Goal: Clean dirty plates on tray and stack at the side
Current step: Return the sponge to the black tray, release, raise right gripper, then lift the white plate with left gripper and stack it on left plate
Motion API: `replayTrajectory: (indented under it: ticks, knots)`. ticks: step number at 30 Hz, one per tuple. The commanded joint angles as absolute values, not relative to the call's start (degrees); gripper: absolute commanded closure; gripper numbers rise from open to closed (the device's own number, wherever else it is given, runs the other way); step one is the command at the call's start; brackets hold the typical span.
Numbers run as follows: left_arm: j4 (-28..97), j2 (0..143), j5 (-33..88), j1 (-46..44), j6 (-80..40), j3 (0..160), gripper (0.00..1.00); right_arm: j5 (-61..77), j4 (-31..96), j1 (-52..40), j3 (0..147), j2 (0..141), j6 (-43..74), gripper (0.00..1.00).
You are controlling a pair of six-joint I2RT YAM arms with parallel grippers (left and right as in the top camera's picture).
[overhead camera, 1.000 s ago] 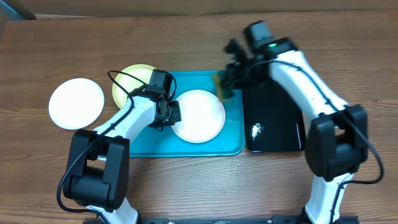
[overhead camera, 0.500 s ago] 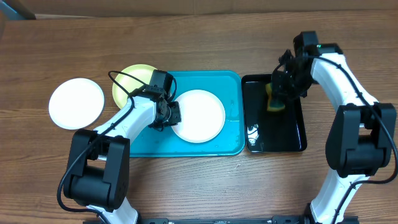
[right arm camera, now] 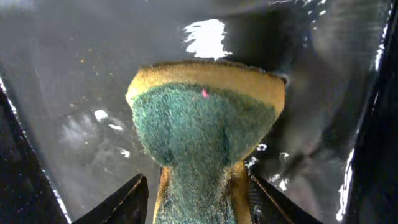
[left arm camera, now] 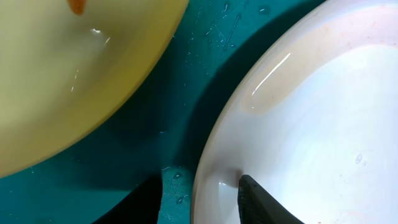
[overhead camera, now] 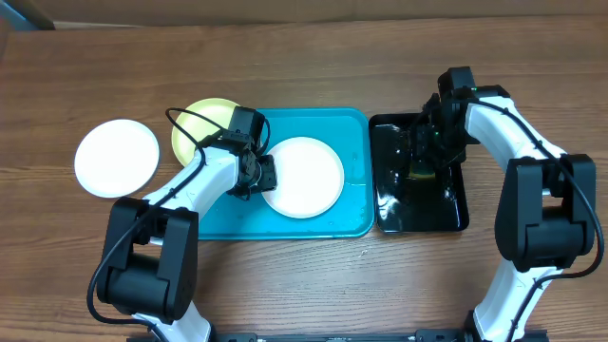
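Note:
The opposite side of the white plate will stay free for stacking, as my left gripper will next grab the white plate's rim beside the yellow-green plate.
A white plate lies on the turquoise tray. My left gripper is open at the plate's left rim. In the left wrist view its jaws straddle that rim, one finger on the tray, the other inside the white plate. A yellow-green plate with an orange smear sits at the tray's far left corner. Another white plate rests on the table further left. My right gripper is open over the black tray, loosely around a sponge.
The glossy black tray stands right beside the turquoise tray; it is wet and holds the green and yellow sponge. Wooden table surrounds both trays. A black cable loops over the yellow-green plate.
My right arm carried the sponge from the turquoise tray's far right corner to the black tray, then its jaws parted. My left jaws opened at the white plate's rim; the arm stayed put.

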State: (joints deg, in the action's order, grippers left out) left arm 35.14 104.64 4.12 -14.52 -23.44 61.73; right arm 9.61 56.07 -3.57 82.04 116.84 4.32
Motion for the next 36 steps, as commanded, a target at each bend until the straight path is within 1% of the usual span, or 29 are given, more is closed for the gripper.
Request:
replayTrajectory:
  ticks: [1, 2, 3, 7, 8, 9, 11, 12, 14, 17, 18, 21, 26, 36]
  knots:
    - [35.7, 105.6, 3.7, -14.4, -22.7, 60.9, 0.58, 9.0, 55.9, -3.8, 82.9, 114.3, 4.5, 0.46]
    - [35.7, 105.6, 3.7, -14.4, -22.7, 60.9, 0.57, 9.1, 55.7, -3.8, 83.0, 114.3, 4.5, 0.43]
    - [35.7, 105.6, 3.7, -14.4, -22.7, 60.9, 0.57, 9.2, 55.9, -3.9, 83.5, 114.2, 4.5, 0.35]
    - [35.7, 105.6, 3.7, -14.4, -22.7, 60.9, 0.57, 9.2, 61.6, -3.1, 91.1, 113.4, 4.5, 0.26]
    - [35.7, 105.6, 4.1, -14.4, -22.7, 60.9, 0.57, 9.0, 62.9, -2.7, 93.3, 113.3, 4.5, 0.21]
    - [35.8, 105.6, 4.8, -14.4, -22.7, 60.9, 0.57, 9.0, 65.1, -1.5, 97.1, 113.3, 4.8, 0.11]
    - [36.1, 105.6, 5.8, -14.5, -22.7, 60.9, 0.57, 9.0, 65.9, 0.4, 100.0, 113.3, 6.4, 0.02]
    - [36.5, 105.6, 5.8, -14.7, -22.7, 60.9, 0.57, 9.0, 66.3, 1.7, 101.3, 113.3, 7.6, 0.00]
    - [37.5, 105.6, 5.8, -15.3, -22.7, 60.9, 0.58, 9.0, 66.4, 4.0, 102.2, 113.3, 7.7, 0.00]
    - [37.6, 105.6, 5.8, -16.3, -22.7, 60.9, 0.64, 9.0, 67.9, 7.0, 102.2, 113.4, 7.7, 0.00]
    - [37.4, 105.6, 5.8, -16.6, -22.7, 60.9, 0.69, 9.0, 68.8, 7.9, 102.2, 113.5, 7.7, 0.00]
    - [36.7, 105.6, 5.6, -17.3, -22.7, 60.9, 0.96, 9.0, 68.9, 9.6, 102.2, 113.5, 7.7, 0.00]
    - [38.5, 105.5, 5.0, -16.8, -22.7, 63.8, 0.96, 9.0, 67.8, 10.9, 102.2, 113.5, 7.7, 0.00]
    - [53.1, 103.4, -0.3, -16.6, -22.7, 82.5, 0.96, 9.0, 67.6, 10.9, 102.2, 113.5, 7.7, 0.00]
